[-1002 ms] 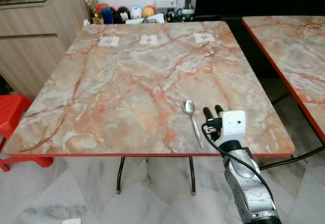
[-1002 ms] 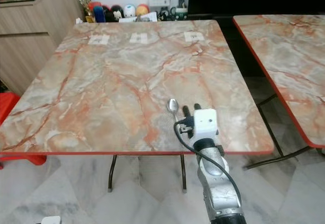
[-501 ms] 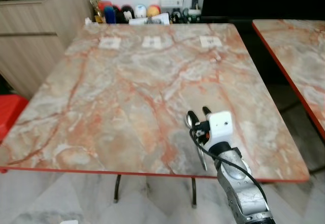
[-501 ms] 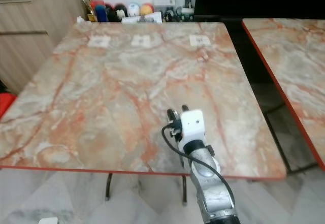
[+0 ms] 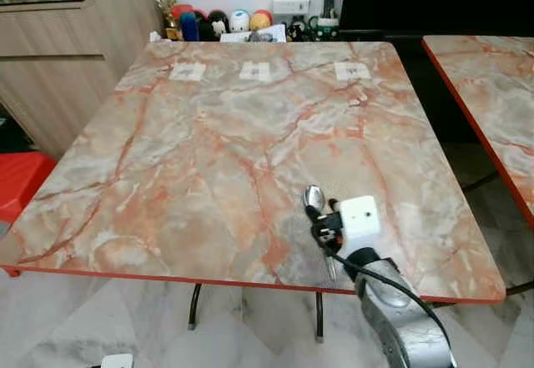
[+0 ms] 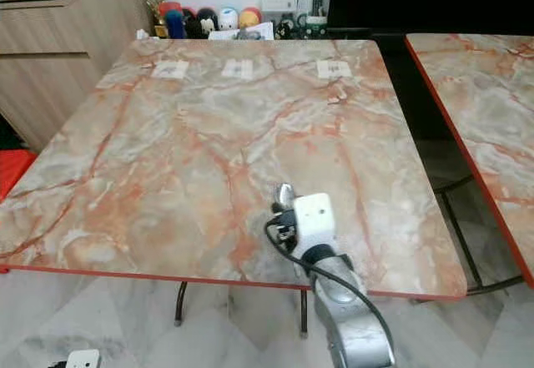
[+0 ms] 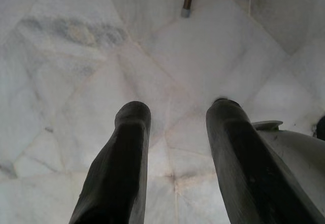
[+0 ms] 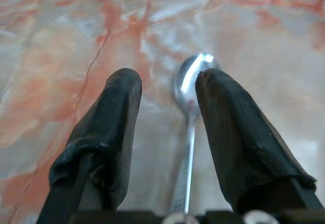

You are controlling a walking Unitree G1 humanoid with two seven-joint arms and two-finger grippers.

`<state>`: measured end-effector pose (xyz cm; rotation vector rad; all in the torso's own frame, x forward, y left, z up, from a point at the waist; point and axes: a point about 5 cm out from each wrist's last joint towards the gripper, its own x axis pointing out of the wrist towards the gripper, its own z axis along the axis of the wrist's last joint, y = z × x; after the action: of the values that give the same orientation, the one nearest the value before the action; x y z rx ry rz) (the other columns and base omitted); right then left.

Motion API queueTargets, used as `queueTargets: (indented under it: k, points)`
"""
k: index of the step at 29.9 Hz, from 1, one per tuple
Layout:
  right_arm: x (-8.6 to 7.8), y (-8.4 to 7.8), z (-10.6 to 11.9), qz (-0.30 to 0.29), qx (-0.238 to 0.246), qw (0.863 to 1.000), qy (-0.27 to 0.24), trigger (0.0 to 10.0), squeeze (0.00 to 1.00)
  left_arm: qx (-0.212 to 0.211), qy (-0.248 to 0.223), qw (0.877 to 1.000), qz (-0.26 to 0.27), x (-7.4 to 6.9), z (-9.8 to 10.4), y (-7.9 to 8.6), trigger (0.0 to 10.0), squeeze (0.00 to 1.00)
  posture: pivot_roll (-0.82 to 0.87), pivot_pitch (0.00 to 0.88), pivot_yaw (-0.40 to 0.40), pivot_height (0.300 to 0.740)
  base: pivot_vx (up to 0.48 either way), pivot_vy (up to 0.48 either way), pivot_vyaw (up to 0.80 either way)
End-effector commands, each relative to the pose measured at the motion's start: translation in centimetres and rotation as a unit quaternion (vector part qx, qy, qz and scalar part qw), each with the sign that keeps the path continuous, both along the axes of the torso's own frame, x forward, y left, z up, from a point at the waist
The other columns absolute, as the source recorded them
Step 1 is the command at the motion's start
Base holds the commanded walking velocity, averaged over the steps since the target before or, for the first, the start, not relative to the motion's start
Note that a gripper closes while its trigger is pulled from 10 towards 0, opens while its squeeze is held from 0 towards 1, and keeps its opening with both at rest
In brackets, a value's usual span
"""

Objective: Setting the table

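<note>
The right gripper picks up the long steel spoon by the neck just below the bowl [image 8: 191, 120] next, since the spoon has a big bowl at one end.
A silver spoon [image 5: 314, 196] lies on the marble-patterned table [image 5: 209, 134] near its front edge, bowl pointing away from me. My right gripper [image 5: 323, 218] sits low over the spoon's handle, with its white wrist camera above. In the right wrist view the two black fingers [image 8: 114, 112] stand open on either side of the spoon [image 8: 189, 148], whose bowl lies close to one fingertip. They are not closed on it. My left gripper [image 7: 177, 109] hangs open over the pale floor tiles, holding nothing.
Three small paper labels [image 5: 255, 71] lie along the table's far edge. A second marble table [image 5: 492, 93] stands to the right across a gap. A wooden cabinet [image 5: 58, 59] and a red stool [image 5: 21, 193] are at the left. Toys [image 5: 225, 24] line the back wall.
My right gripper has moved left from beside the spoon to over its handle, so the fingers now straddle it. The camera view has shifted a little.
</note>
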<state>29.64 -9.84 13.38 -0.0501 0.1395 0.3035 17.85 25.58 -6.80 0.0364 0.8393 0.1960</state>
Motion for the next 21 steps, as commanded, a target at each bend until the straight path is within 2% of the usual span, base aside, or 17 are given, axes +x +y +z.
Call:
queueTargets:
  k: [1, 8, 9, 10, 13, 14, 15, 16, 21]
  points:
    - [0.6, 0.1, 0.0, -0.019, 0.009, 0.999, 0.032, 10.0, 0.00, -0.002, 0.022, 1.000, -0.002, -1.0, -0.5, 0.2, 10.0, 0.00, 0.01, 0.187, 0.044, 0.740, 0.000, 0.000, 0.00]
    - [0.8, 0.5, 0.5, -0.041, 0.013, 0.998, 0.054, 10.0, 0.00, -0.001, 0.023, 1.000, -0.003, -1.0, -0.5, 0.1, 10.0, 0.00, 0.01, 0.185, 0.039, 0.740, 0.000, 0.000, 0.00]
    - [0.8, 0.6, 0.4, -0.042, 0.015, 0.997, 0.059, 10.0, 0.09, -0.001, 0.023, 1.000, -0.004, -1.0, -0.5, 0.1, 10.0, 0.00, 0.02, 0.183, 0.037, 0.740, 0.000, 0.000, 0.00]
    - [0.7, 0.7, 0.4, -0.042, 0.016, 0.997, 0.062, 10.0, 1.00, -0.001, 0.024, 1.000, -0.004, -1.0, -0.5, 0.1, 10.0, 0.00, 0.02, 0.183, 0.037, 0.740, 0.000, 0.000, 0.00]
    - [0.7, 1.0, 0.2, -0.041, 0.019, 0.996, 0.075, 10.0, 1.00, -0.001, 0.024, 1.000, -0.005, -1.1, -0.5, 0.1, 10.0, 0.00, 0.02, 0.178, 0.035, 0.740, 0.000, 0.000, 0.00]
    - [0.7, 1.1, 0.1, -0.040, 0.016, 0.996, 0.079, 10.0, 0.83, -0.001, 0.024, 1.000, -0.006, -1.1, -0.5, 0.0, 10.0, 0.00, 0.02, 0.177, 0.035, 0.740, 0.000, 0.000, 0.00]
    - [0.7, 1.1, 0.0, -0.040, 0.013, 0.996, 0.083, 10.0, 0.62, -0.001, 0.025, 1.000, -0.006, -1.1, -0.6, 0.0, 10.0, 0.00, 0.02, 0.177, 0.034, 0.740, 0.000, 0.000, 0.00]
    - [0.8, 1.1, -0.1, -0.045, 0.011, 0.995, 0.093, 10.0, 0.00, -0.002, 0.025, 1.000, -0.007, -1.1, -0.6, 0.0, 10.0, 0.00, 0.02, 0.175, 0.033, 0.740, 0.000, 0.000, 0.00]
    - [0.9, 1.0, -0.5, -0.051, 0.005, 0.993, 0.106, 10.0, 0.00, -0.002, 0.026, 1.000, -0.007, -1.2, -0.6, -0.1, 10.0, 0.00, 0.02, 0.169, 0.029, 0.740, 0.000, 0.000, 0.00]
